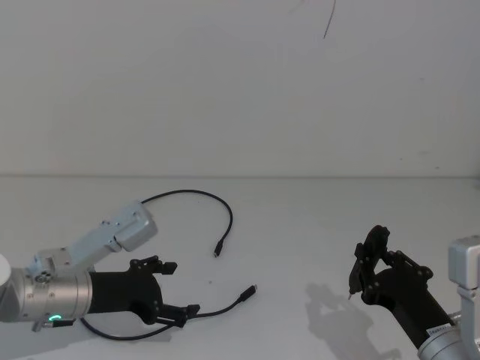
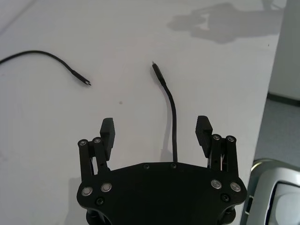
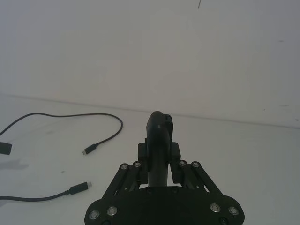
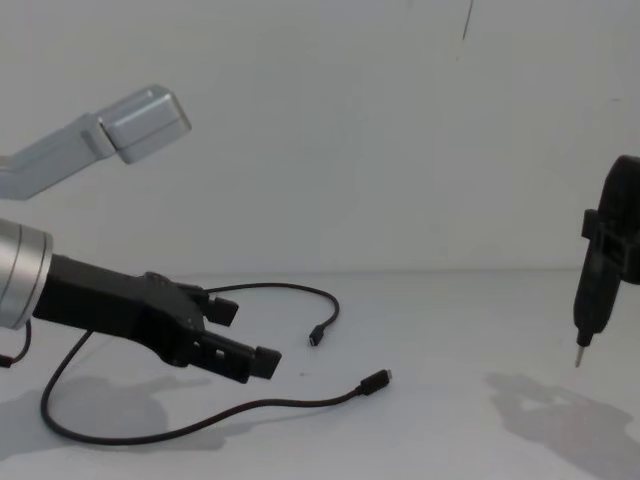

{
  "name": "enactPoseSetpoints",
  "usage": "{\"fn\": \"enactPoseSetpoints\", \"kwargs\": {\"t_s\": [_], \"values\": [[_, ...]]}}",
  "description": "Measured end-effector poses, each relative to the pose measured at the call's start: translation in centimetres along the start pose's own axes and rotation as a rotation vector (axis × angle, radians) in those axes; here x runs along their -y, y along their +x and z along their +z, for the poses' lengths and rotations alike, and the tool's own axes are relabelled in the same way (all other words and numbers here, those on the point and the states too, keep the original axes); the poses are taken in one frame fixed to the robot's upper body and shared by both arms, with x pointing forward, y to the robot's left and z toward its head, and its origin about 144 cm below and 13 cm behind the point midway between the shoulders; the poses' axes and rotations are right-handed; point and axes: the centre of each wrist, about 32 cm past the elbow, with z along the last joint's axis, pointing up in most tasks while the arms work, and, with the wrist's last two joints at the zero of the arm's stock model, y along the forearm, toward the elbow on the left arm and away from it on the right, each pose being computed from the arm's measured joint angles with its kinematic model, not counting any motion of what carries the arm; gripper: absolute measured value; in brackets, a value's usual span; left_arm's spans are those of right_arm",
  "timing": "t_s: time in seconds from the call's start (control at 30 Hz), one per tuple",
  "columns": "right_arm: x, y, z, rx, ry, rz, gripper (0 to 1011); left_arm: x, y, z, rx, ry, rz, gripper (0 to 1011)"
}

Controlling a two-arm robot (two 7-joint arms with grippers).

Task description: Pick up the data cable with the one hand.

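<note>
I should next use my left gripper to grab the data cable by its thin black cord behind the plug [image 4: 290,403] [image 2: 174,117], so that I can pick the cable up.
The data cable [image 1: 225,211] is a thin black cord lying on the white table in a loose loop. One plug [image 1: 217,251] lies near the middle and the other plug [image 1: 250,289] closer to the front. My left gripper [image 1: 180,289], the one hand with the silver wrist and green ring light, hovers open just above the front stretch of the cable. In the left wrist view the cable [image 2: 173,117] runs between the spread fingers [image 2: 108,130] without touching them. My right gripper [image 1: 373,262] stays at the right, shut on a slim black tool [image 3: 159,133] with a metal tip.
The white table [image 1: 315,225] meets a plain white wall at the back. Its edge [image 2: 268,93] runs close beside the left gripper. The grey link of my left arm [image 1: 124,229] reaches over the cable's far loop.
</note>
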Motion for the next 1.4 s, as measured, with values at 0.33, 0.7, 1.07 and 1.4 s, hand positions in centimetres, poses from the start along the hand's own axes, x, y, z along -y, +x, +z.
{"fn": "enactPoseSetpoints", "kwargs": {"t_s": [0.33,0.7,1.07,1.4], "values": [[0.0,0.0,0.0,0.0,0.0,0.0,263,0.5,0.2,-0.1,0.006,0.05,-0.031,1000],[0.0,0.0,0.0,0.0,0.0,0.0,263,1.2,0.2,-0.4,-0.001,0.094,-0.037,1001],[0.0,0.0,0.0,0.0,0.0,0.0,263,1.7,0.1,-0.6,-0.008,0.115,-0.029,874],[0.0,0.0,0.0,0.0,0.0,0.0,263,1.8,0.0,-0.6,-0.01,0.123,-0.027,572]]}}
